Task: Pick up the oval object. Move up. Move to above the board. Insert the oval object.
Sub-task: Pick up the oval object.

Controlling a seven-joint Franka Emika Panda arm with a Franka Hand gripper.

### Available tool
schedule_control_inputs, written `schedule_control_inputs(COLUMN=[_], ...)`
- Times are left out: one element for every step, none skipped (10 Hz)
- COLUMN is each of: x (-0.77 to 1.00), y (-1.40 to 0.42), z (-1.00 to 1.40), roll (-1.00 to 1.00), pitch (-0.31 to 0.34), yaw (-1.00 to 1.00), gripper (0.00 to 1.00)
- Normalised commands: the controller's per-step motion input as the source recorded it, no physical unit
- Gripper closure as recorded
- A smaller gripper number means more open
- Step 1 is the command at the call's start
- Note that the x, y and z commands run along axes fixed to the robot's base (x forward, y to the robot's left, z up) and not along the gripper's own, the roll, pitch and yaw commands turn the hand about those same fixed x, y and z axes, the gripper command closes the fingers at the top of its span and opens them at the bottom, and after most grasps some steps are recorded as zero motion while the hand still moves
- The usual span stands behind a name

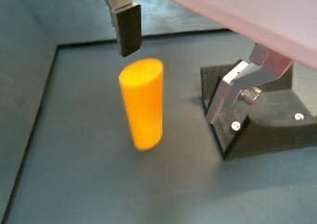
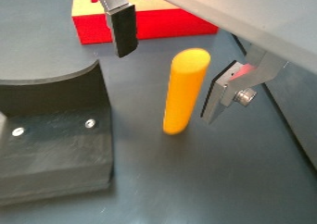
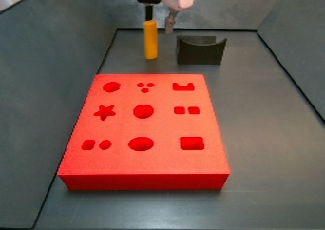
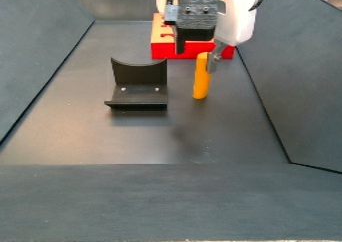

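I should move my gripper to the orange-yellow peg and grab its top end (image 3: 150, 27), so that the peg's lower end stays free to go into the board (image 3: 143, 129).
The oval object (image 1: 143, 103) is a smooth orange-yellow peg standing upright on the dark floor; it also shows in the wrist view (image 2: 183, 91) and in both side views (image 3: 150, 39) (image 4: 202, 76). My gripper (image 1: 180, 61) is open, its fingers on either side of the peg's top end and apart from it. One finger (image 2: 122, 31) is a dark pad, its partner (image 2: 225, 91) a silver plate. The board (image 3: 143, 129) is a large flat red block with shaped cut-outs, a short way from the peg; its edge shows in a wrist view (image 2: 136, 19).
The fixture (image 3: 200, 49), a dark curved bracket on a base plate, stands beside the peg; it also shows in both wrist views (image 2: 50, 126) (image 1: 266, 121) and a side view (image 4: 136, 83). Sloped grey walls (image 4: 40, 66) bound the floor.
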Motion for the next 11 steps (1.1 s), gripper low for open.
schedule_control_inputs(x=[-0.03, -0.18, -0.20, -0.13, -0.19, -0.08, 0.00, 0.00, 0.00, 0.00, 0.00], y=[0.00, 0.02, 0.02, 0.03, 0.05, 0.01, 0.00, 0.00, 0.00, 0.00, 0.00], z=[-0.03, -0.06, -0.09, -0.03, -0.01, 0.00, 0.00, 0.00, 0.00, 0.00, 0.00], roll=[0.00, -0.02, -0.02, -0.03, -0.03, -0.03, 0.00, 0.02, 0.00, 0.00, 0.00], pitch=[0.000, -0.016, -0.021, -0.007, -0.009, -0.017, 0.000, 0.000, 0.000, 0.000, 0.000], yaw=[0.00, -0.07, -0.10, -0.10, -0.18, -0.14, 0.00, 0.00, 0.00, 0.00, 0.00], gripper=[0.00, 0.00, 0.00, 0.00, 0.00, 0.00, 1.00, 1.00, 1.00, 1.00, 1.00])
